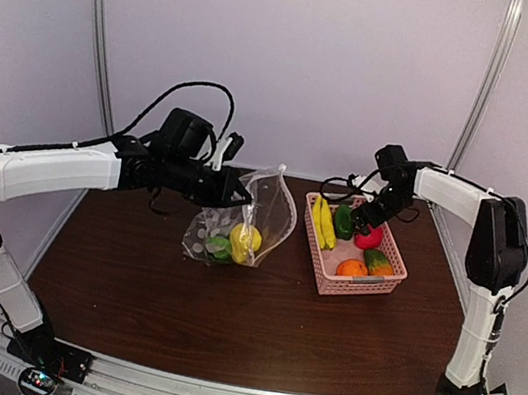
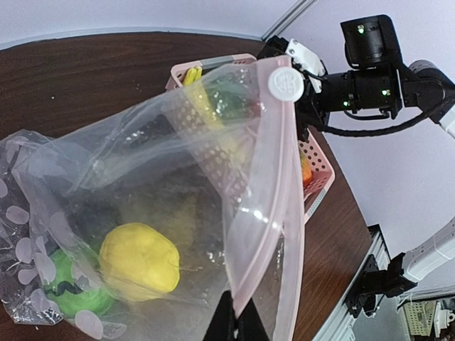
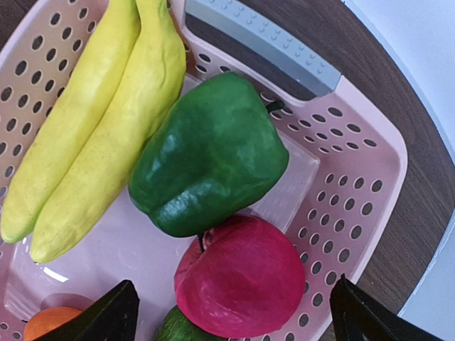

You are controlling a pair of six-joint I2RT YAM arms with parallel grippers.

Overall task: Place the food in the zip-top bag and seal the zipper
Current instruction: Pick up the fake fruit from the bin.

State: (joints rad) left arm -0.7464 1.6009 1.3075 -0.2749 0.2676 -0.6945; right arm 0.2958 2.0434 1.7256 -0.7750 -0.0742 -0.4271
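It isn't time to close yet: the red-pink fruit [image 3: 242, 277] is in full view below my fingers, so my right gripper needs to go down first and then close on the fruit.
My left gripper [image 1: 240, 194] is shut on the mouth edge of the clear zip-top bag [image 1: 244, 225] and holds it up and open. The pinched pink zipper strip [image 2: 264, 206] runs up to a white slider tab [image 2: 287, 84]. A yellow fruit [image 2: 138, 257] and a green one [image 2: 75, 293] lie inside the bag. My right gripper [image 3: 234, 316] is open, over the pink basket [image 1: 379, 280], with its fingers either side of a red-pink fruit [image 3: 242, 277]. A green pepper [image 3: 210, 153], a banana bunch [image 3: 92, 121] and an orange [image 3: 46, 321] lie in the basket too.
The basket [image 3: 370, 163] stands at the back right of the brown table [image 1: 223, 322], close to the right edge. The bag rests at the table's middle back. White walls and metal posts enclose the table.
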